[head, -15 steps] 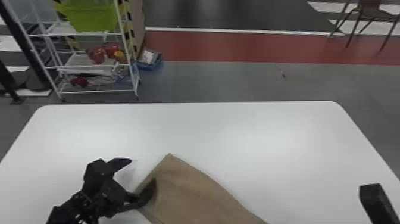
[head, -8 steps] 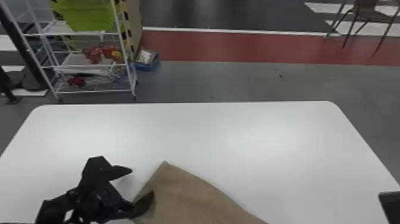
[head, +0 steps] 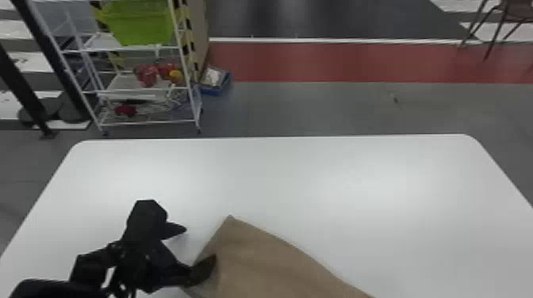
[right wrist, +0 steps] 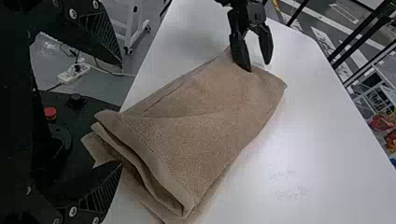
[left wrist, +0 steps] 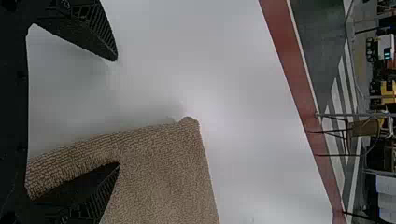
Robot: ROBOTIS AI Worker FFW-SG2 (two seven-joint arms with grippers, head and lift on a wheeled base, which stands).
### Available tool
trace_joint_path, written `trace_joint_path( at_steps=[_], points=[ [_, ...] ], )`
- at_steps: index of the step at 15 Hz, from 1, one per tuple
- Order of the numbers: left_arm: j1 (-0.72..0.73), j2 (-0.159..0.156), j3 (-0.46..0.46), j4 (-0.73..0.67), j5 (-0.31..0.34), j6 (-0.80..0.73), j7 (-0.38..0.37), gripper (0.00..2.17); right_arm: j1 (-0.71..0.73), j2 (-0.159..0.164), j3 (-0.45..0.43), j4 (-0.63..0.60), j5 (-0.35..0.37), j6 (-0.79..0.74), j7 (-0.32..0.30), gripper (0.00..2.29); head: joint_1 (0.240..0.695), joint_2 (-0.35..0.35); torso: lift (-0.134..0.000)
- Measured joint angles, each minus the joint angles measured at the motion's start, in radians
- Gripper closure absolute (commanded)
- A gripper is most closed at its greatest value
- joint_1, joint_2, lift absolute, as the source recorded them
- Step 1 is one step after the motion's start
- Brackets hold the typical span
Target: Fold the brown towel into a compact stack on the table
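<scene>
The right gripper takes hold of the towel (right wrist: 205, 107) by its layered end (right wrist: 132, 170) next. The folded edges stand up there, while the rest lies flat on the tabletop.
In the head view my left gripper (head: 200, 249) stands open at the left end of the brown towel (head: 269, 261), one finger over the towel and the other above bare table. The left wrist view shows that left gripper (left wrist: 114, 112) with its lower finger over the towel (left wrist: 159, 172); the gap between the fingers is wide. In the right wrist view the towel (right wrist: 205, 107) lies folded in layers, its layered end nearest my right gripper (right wrist: 121, 114), which is open and holds nothing. One finger of that gripper is beside the layered end.
The white table (head: 317, 178) extends beyond the towel. Behind it stand a white wire rack (head: 146, 89) with a green bin (head: 137, 21) and a blue box (head: 214, 81) on the floor. A dark base with a red button (right wrist: 50, 112) is near the right gripper.
The left gripper has shifted slightly left and toward the near side, and the towel's far corner has lowered a little. The right arm has moved out of the head view at the right.
</scene>
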Motion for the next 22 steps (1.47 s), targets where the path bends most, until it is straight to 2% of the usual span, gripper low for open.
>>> trace_joint_path(
  at_steps=[3, 10, 14, 18, 22],
  points=[
    [-0.001, 0.0, -0.001, -0.001, 0.0, 0.007, 0.0, 0.07, 0.006, 0.006, -0.001, 0.045, -0.008, 0.0, 0.0, 0.18, 0.695, 0.019, -0.119],
    [0.003, 0.0, -0.013, -0.002, 0.0, 0.007, 0.0, 0.07, -0.031, 0.067, -0.044, 0.157, -0.038, 0.0, 0.0, 0.18, 0.695, -0.006, -0.119],
    [0.009, 0.0, -0.015, -0.002, 0.0, 0.007, 0.0, 0.08, -0.083, 0.104, -0.097, 0.195, -0.082, 0.0, -0.007, 0.18, 0.695, -0.018, -0.119],
    [0.011, 0.0, -0.02, -0.002, -0.001, 0.007, 0.0, 0.08, -0.097, 0.112, -0.18, 0.198, -0.144, 0.0, 0.0, 0.17, 0.695, -0.044, -0.119],
    [0.008, 0.0, -0.021, -0.002, -0.002, 0.007, 0.0, 0.08, -0.097, 0.116, -0.251, 0.203, -0.158, 0.0, 0.0, 0.18, 0.695, -0.102, -0.119]
  ],
)
